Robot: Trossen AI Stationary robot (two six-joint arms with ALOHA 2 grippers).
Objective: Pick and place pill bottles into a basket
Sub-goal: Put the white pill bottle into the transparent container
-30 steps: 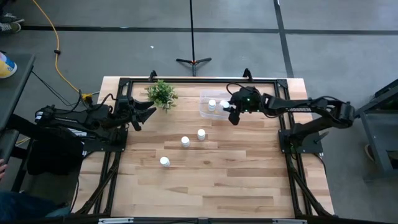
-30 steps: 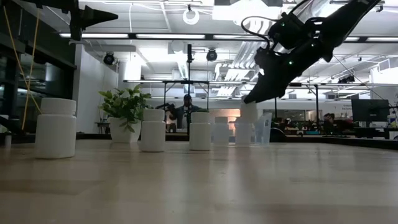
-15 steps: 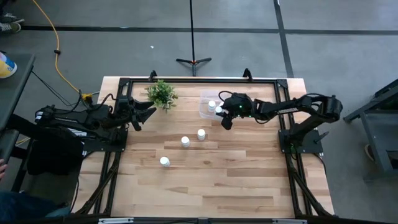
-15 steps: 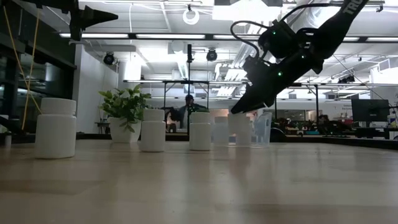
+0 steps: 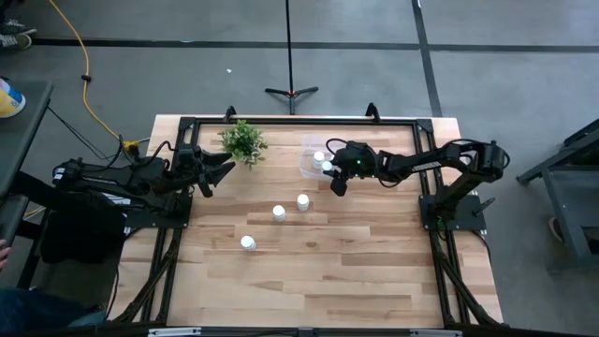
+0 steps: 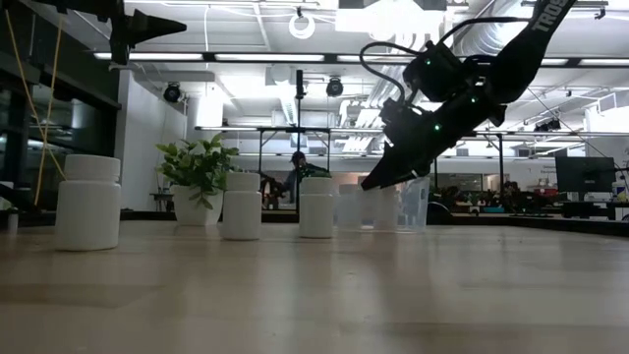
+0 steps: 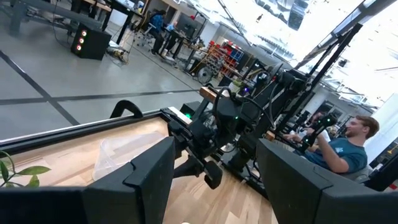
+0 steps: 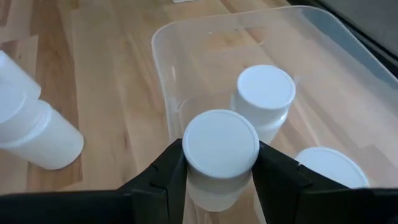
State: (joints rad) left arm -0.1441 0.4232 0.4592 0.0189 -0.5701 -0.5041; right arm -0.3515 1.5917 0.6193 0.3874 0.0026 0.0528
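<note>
The held bottle (image 8: 219,158) stands low inside the basket's side (image 8: 165,81) in the wrist view and would stay in the basket, so my right gripper needs to open.
My right gripper (image 5: 337,176) reaches over the clear basket (image 5: 307,168) at the far middle of the table and is shut on a white pill bottle (image 8: 221,140). Two more bottles (image 8: 265,90) (image 8: 326,165) stand in the basket beside it. Three bottles (image 5: 302,201) (image 5: 278,212) (image 5: 247,243) stand on their bases on the table. My left gripper (image 5: 226,171) is open and empty, raised at the left by the plant. My right gripper pinches the bottle between its two fingers (image 8: 163,177), at the sides of its cap (image 8: 188,152). The fingers come from above, slanting down from the table's right. The bottle stands upright, low inside the basket next to its wall (image 8: 166,106). Whether its base rests on the floor is hidden.
A small green potted plant (image 5: 243,140) stands at the far left, close to my left gripper. The basket's near wall faces the bottles on the table. Bare wood lies toward the near edge (image 5: 328,281). People show in the room beyond the table.
My right gripper has gone toward the table's left and a little toward its near edge, and down, carrying the bottle. The bottle was above the basket's rim and now sits low inside the basket, still upright.
</note>
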